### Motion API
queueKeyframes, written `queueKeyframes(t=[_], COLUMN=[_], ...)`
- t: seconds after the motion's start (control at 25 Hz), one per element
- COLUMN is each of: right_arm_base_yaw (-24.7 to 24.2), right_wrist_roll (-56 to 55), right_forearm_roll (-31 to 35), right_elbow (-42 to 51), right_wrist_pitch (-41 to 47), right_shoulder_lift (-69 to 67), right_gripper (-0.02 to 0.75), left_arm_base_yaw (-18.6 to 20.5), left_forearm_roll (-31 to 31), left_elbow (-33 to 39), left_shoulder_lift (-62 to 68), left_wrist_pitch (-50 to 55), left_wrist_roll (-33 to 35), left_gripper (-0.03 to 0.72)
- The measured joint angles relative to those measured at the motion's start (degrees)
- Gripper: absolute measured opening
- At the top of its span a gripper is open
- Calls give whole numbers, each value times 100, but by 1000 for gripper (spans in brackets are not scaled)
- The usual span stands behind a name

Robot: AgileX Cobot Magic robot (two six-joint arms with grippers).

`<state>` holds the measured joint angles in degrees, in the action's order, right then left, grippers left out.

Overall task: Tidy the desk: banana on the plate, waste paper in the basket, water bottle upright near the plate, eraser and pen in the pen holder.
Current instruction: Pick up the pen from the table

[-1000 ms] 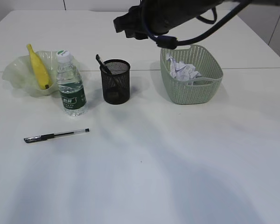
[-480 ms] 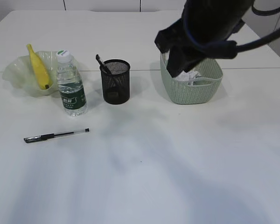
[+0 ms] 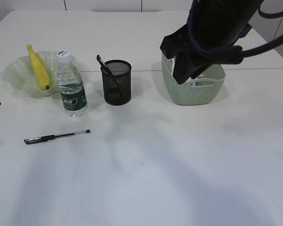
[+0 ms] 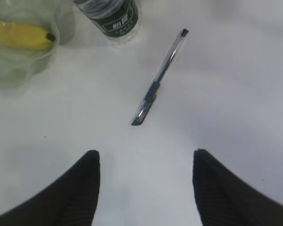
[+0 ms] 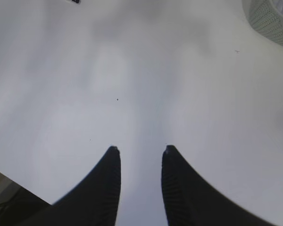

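I will next use my left gripper to grab the pen by its black grip (image 3: 49, 137) beside its cap, so that I can tidy the pen into the pen holder (image 3: 117, 83).
The yellow banana (image 3: 39, 68) lies in the pale green plate (image 3: 14, 70), and the water bottle (image 3: 72, 85) stands upright beside it. A black pen (image 3: 56, 137) lies on the white desk (image 3: 146, 155) in front of the bottle. The black mesh pen holder (image 3: 117, 83) has a dark pen (image 3: 102, 63) leaning out of it. My left gripper (image 4: 146, 155) hovers open and empty above the desk, the loose pen (image 4: 159, 80) just ahead of it. My right gripper (image 5: 140, 149) is open a little, empty, over bare desk. The right arm (image 3: 207, 33) covers the basket (image 3: 198, 92). The waste paper is mostly hidden.
The left wrist view also shows the bottle's base (image 4: 112, 18), the banana's dark tip (image 4: 48, 36) and the plate's rim (image 4: 19, 70). A corner of the basket (image 5: 272, 19) shows in the right wrist view. The desk's near edge (image 5: 19, 186) runs close to the right gripper.
The right arm has swung from above the pen holder to the right and down, now covering the basket's inside. A dark part of the left arm has appeared at the left edge.
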<state>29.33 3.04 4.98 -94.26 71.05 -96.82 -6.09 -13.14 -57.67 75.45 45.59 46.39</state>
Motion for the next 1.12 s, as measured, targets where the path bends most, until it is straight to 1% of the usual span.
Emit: queueKeyframes(t=[0.12,0.32,0.48,0.6,0.76,1.0,1.12], right_arm_base_yaw=[0,0,0,0,0,0,0], right_wrist_roll=[0,11,22,22,73,127,129], right_forearm_roll=[-35,-108,-118,-118,-118,-122,-122], right_elbow=[0,0,0,0,0,0,0], right_wrist_pitch=[0,0,0,0,0,0,0], right_shoulder_lift=[0,0,0,0,0,0,0], right_gripper=[230,230,230,230,230,230,230], left_arm_base_yaw=[0,0,0,0,0,0,0], left_forearm_roll=[286,602,566,556,484,120,-41], left_elbow=[0,0,0,-79,-483,-1372,-1679], left_shoulder_lift=[290,762,1124,1491,2042,2801,3126], left_wrist_pitch=[-82,-442,-744,-636,-341,363,647], left_wrist_roll=[402,499,508,522,581,1256,1611], left_gripper=[444,444,445,445,445,445,445])
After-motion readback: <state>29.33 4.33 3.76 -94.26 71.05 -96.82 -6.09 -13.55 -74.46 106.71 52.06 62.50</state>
